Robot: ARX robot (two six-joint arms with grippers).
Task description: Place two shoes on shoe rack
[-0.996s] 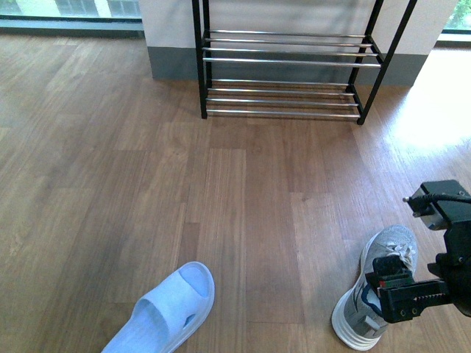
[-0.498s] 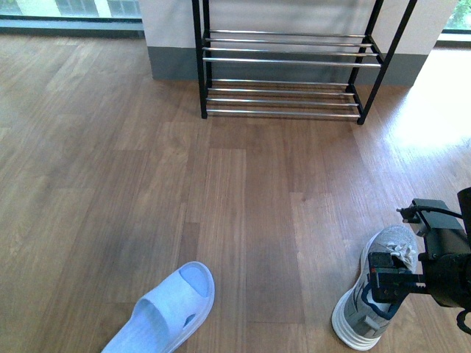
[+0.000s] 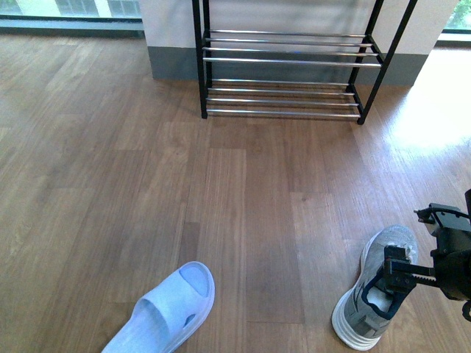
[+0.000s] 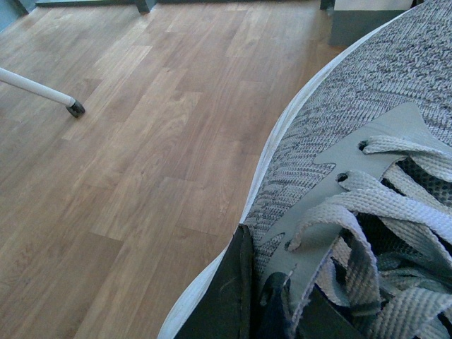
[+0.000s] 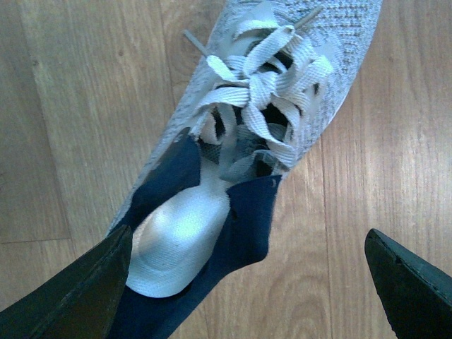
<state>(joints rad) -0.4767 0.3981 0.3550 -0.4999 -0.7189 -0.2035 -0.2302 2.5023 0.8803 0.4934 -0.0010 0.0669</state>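
The right gripper grabs the sneaker by the dark collar (image 3: 399, 288) next, which stands up as a soft edge. The toe (image 3: 397, 239) is broad and rounded.
A grey sneaker (image 3: 396, 241) lies on the wood floor at the front right, toe pointing toward the shoe rack (image 3: 283, 62). My right gripper (image 3: 391, 283) hovers open over its heel end. In the right wrist view its fingers straddle the dark collar of that sneaker (image 5: 261, 106), with the gripper (image 5: 244, 282) touching nothing. My left gripper (image 4: 261, 300) does not show in the front view. In the left wrist view it is shut on the lace edge of a second grey sneaker (image 4: 353, 127). A pale blue slide (image 3: 165, 309) lies at the front left.
The rack stands against a white wall with a grey base (image 3: 173, 62), its chrome bars bare. Wood floor stretches between the shoes and the rack. A white pole with a black foot (image 4: 42, 92) rests on the floor in the left wrist view.
My right gripper has dropped lower and shifted right in the front view, settling over the sneaker's heel opening. The sneaker and the slide have not moved.
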